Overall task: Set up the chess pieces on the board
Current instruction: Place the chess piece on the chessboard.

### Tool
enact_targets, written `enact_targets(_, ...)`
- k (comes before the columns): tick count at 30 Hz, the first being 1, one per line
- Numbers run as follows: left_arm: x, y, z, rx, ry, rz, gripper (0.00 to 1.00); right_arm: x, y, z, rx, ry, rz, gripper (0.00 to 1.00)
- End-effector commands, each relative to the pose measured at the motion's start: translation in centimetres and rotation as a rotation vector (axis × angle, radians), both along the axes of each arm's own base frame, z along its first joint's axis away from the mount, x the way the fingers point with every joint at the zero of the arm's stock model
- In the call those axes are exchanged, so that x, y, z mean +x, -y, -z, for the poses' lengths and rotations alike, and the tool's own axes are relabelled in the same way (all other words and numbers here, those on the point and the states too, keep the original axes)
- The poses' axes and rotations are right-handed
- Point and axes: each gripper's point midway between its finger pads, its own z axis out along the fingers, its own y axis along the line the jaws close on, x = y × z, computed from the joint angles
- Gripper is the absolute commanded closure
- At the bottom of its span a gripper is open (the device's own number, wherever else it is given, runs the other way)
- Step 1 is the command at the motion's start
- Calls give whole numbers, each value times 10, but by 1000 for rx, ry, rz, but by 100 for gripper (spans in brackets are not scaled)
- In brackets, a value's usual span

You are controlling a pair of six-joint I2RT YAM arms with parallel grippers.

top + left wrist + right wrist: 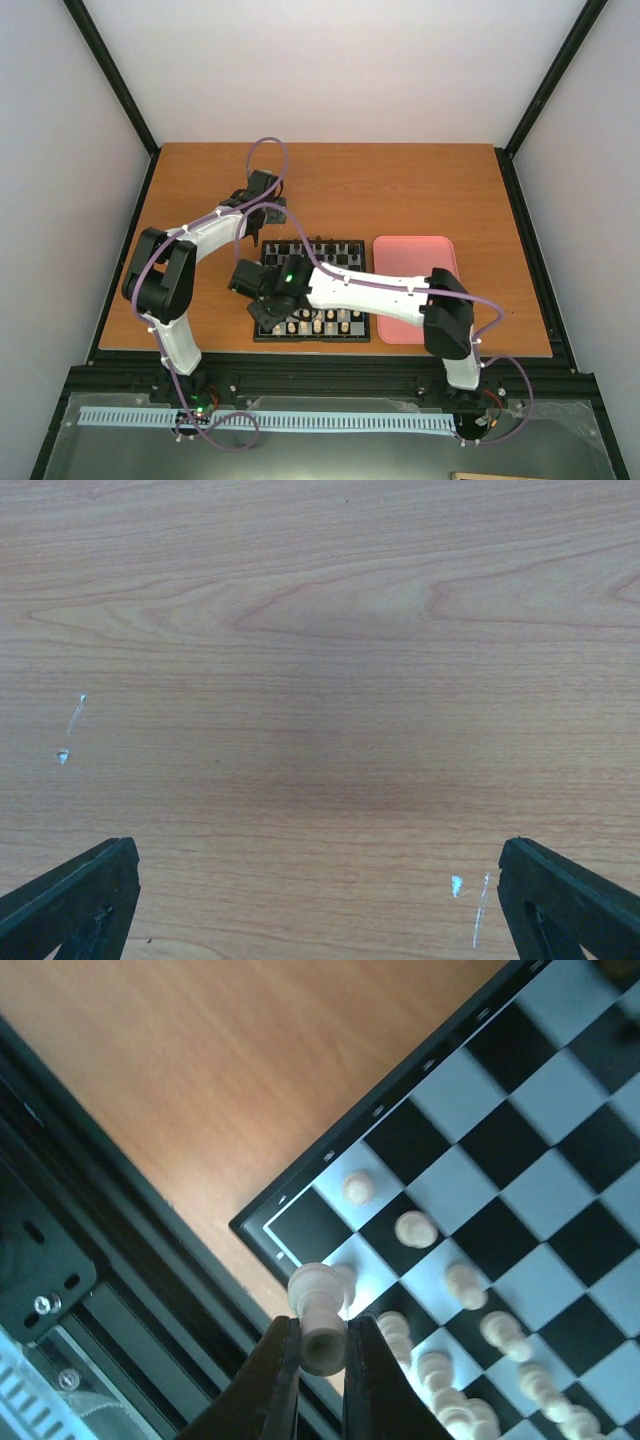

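Note:
My right gripper must keep the cream piece and should lower it about 8 cm and move it about 2 cm to the left before letting go, until its base [315, 1282] stands inside the black corner square, as it overlaps the board's rim.
In the right wrist view my right gripper [322, 1335] is shut on a cream chess piece [320, 1310], which hangs over the near-left corner of the board [480, 1140]. The black corner square [305, 1225] under it is bare. More cream chess pieces [416, 1228] stand in rows on the squares beside it. Seen from the top, the right gripper [255, 290] hovers at the board's [310, 338] left edge. My left gripper [262, 230] stands open over bare wood beyond the board's far-left corner, its fingers [80, 895] wide apart with nothing between them.
A pink tray [415, 255] lies right of the board, partly under the right arm. Dark pieces [320, 248] line the board's far rows. A black frame rail [90, 1260] runs along the table's near edge, close to the held piece.

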Motion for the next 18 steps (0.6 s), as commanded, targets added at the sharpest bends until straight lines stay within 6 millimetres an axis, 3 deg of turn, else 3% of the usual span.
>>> enact_targets(1, 5, 0, -20, -26, 45, 6, 0, -21, -7, 17, -47, -51, -67, 97)
enact_targets(18, 6, 1, -21, -29, 48, 7, 0, -19, -23, 58, -158, -36, -131, 97)
